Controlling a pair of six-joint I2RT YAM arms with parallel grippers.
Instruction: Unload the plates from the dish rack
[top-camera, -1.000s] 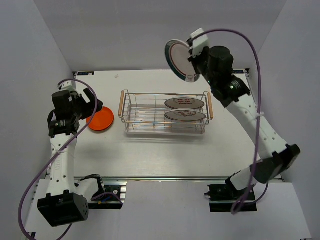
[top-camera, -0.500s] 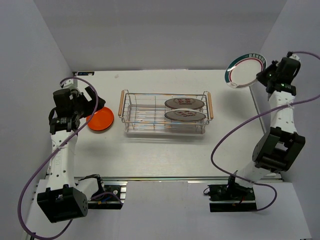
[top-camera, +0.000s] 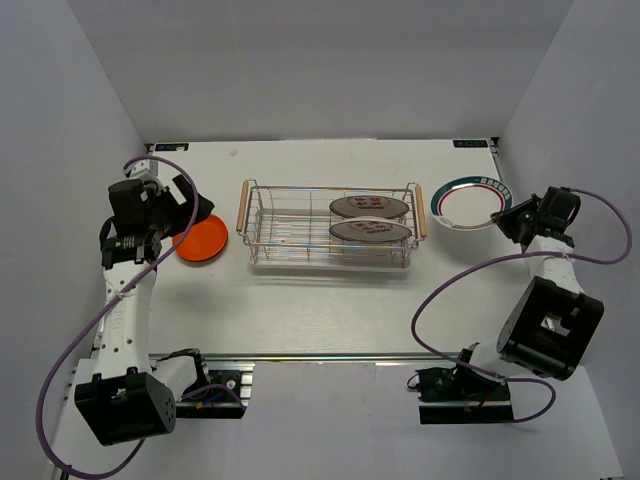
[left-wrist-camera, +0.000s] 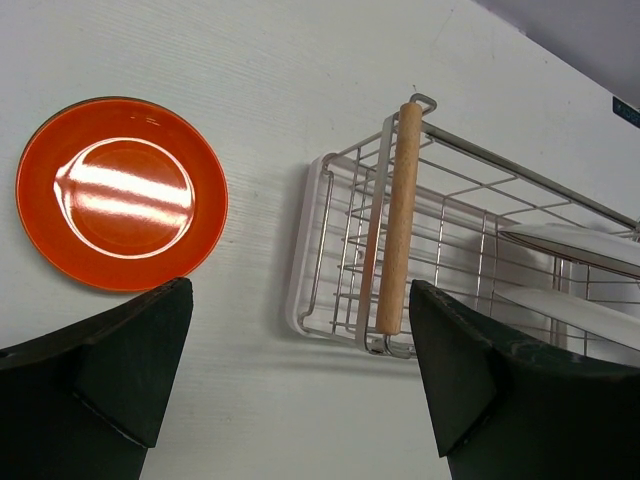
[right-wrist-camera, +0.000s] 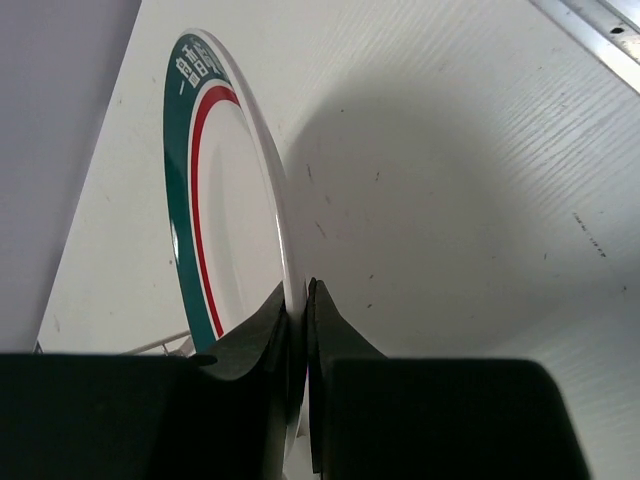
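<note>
The plate hangs tilted above its shadow. If I opened my right gripper now, the plate would come down onto the table beside its place, so I should first lower it about 7 cm and bring it about 3 cm back toward my base, then let go.
The chrome wire dish rack (top-camera: 290, 226) stands mid-table with wooden handles (left-wrist-camera: 398, 220). Two white plates (top-camera: 369, 207) (top-camera: 371, 232) with red characters stand in its right half. A third white plate (top-camera: 468, 203), rimmed in green and red, is held low over the table right of the rack. My right gripper (top-camera: 505, 222) is shut on its edge, and the wrist view shows the rim (right-wrist-camera: 225, 200) pinched between the jaws (right-wrist-camera: 303, 295). A red-orange plate (top-camera: 200, 240) (left-wrist-camera: 120, 205) lies flat left of the rack. My left gripper (top-camera: 193, 215) (left-wrist-camera: 300, 290) hovers open over it and the rack's left end.
White walls close in the table at the back and both sides. The right wall runs close behind the held plate. A metal rail (top-camera: 350, 356) lines the near edge between the arm bases.
My right arm has swung the green-rimmed plate from high behind the rack down to the table's right side. The left arm has hardly moved.
</note>
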